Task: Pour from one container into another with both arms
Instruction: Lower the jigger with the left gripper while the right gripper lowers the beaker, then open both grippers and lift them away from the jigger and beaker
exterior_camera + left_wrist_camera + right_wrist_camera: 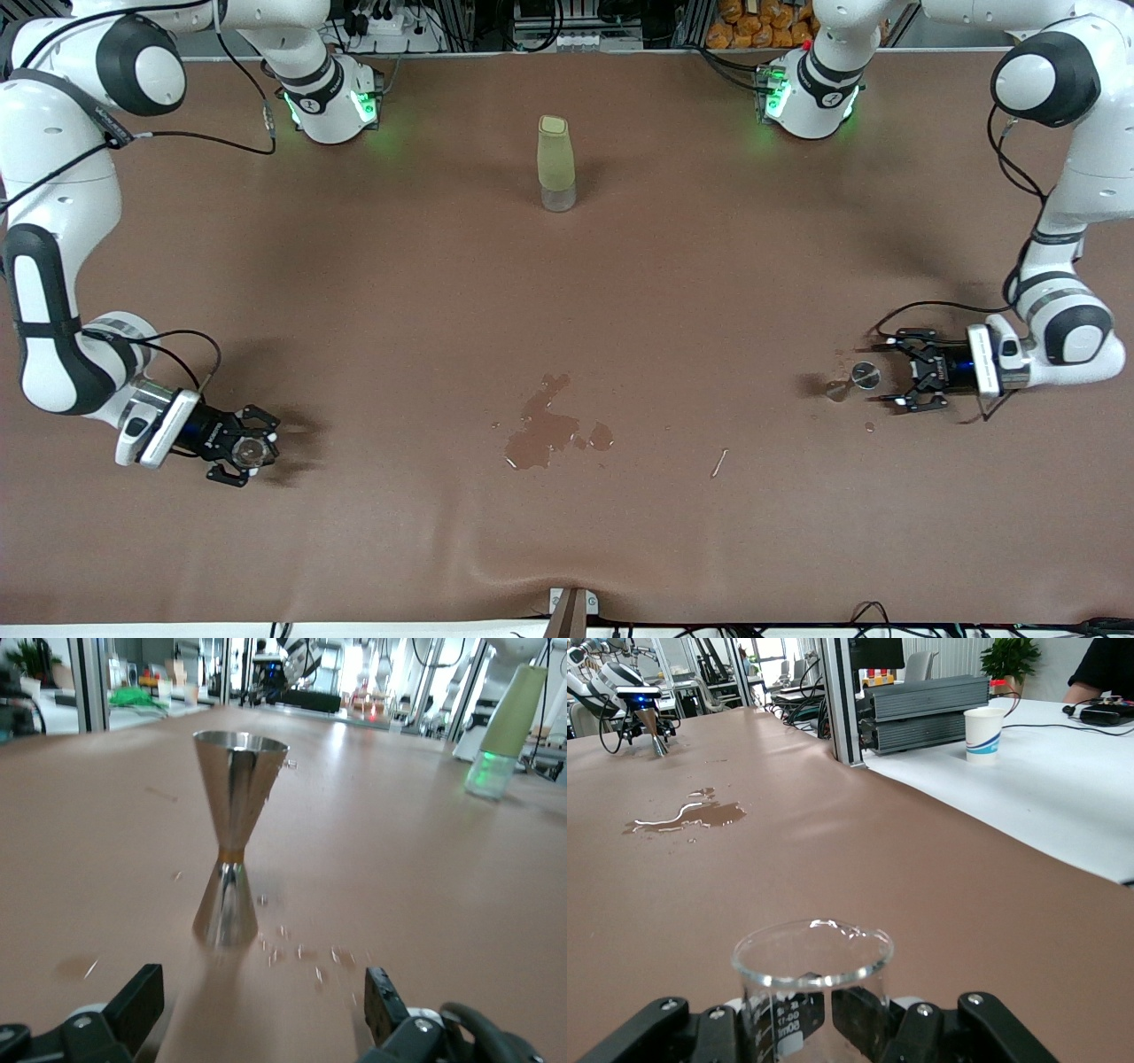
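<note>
I should keep holding the glass beaker with my right gripper and lower it about 4 cm first, because it is above the brown table and would drop if I opened the gripper now.
A steel hourglass-shaped jigger (864, 377) (235, 846) stands upright on the brown table near the left arm's end. My left gripper (881, 375) (257, 1005) sits low at the table, open, with the jigger's base just ahead of its fingertips and not touching them. A clear glass beaker (252, 450) (811, 979) with printed markings is at the right arm's end. My right gripper (257, 450) (833, 1019) is shut on the beaker, one finger on each side. I see no liquid in the beaker.
A tall olive-green bottle (556, 164) (509, 726) with a clear base stands mid-table near the robots' bases. A brown puddle (540, 434) (687, 815) lies mid-table nearer the front camera, with a thin streak of liquid (719, 462) beside it. Droplets (301, 952) dot the table by the jigger.
</note>
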